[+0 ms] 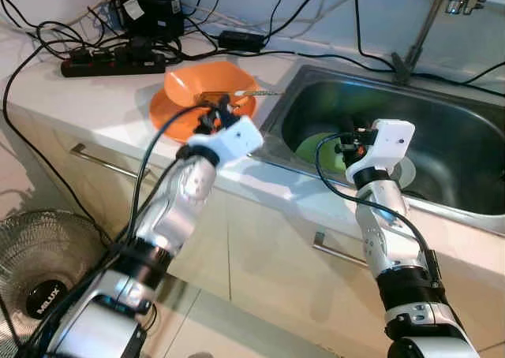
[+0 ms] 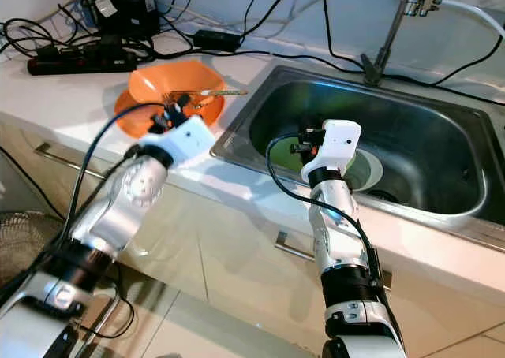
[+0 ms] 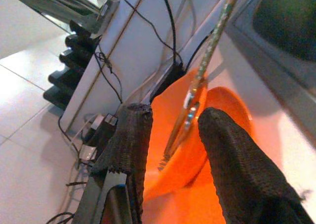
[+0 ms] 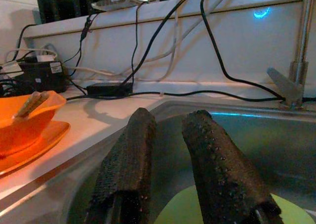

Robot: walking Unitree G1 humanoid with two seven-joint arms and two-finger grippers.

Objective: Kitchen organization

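Observation:
The fork's teeth lie down inside the orange bowl point(image 1: 209, 84), so my left gripper will next grip the fork by its handle sticking out past the orange bowl's rim point(image 1: 259, 93).
An orange bowl point(image 1: 209, 84) stands on an orange plate point(image 1: 162, 110) on the counter left of the sink. A metal fork point(image 1: 256, 95) lies in the bowl, its handle sticking out toward the sink. My left gripper point(image 1: 221, 107) hovers at the bowl's near rim. In the left wrist view it point(image 3: 177, 110) is open, with the fork point(image 3: 197, 81) lined up in the gap between its fingers and not pinched. My right gripper point(image 4: 168, 116) hangs open and empty above the sink, higher than its rim, with a green plate point(image 1: 316, 149) well below.
The steel sink point(image 1: 442, 121) also holds a white disc point(image 1: 408, 171) beside the green plate. A faucet point(image 1: 426, 27) rises at the back. A power strip point(image 1: 110, 61), adapters and loose cables crowd the back counter. A fan point(image 1: 39, 271) stands on the floor at left.

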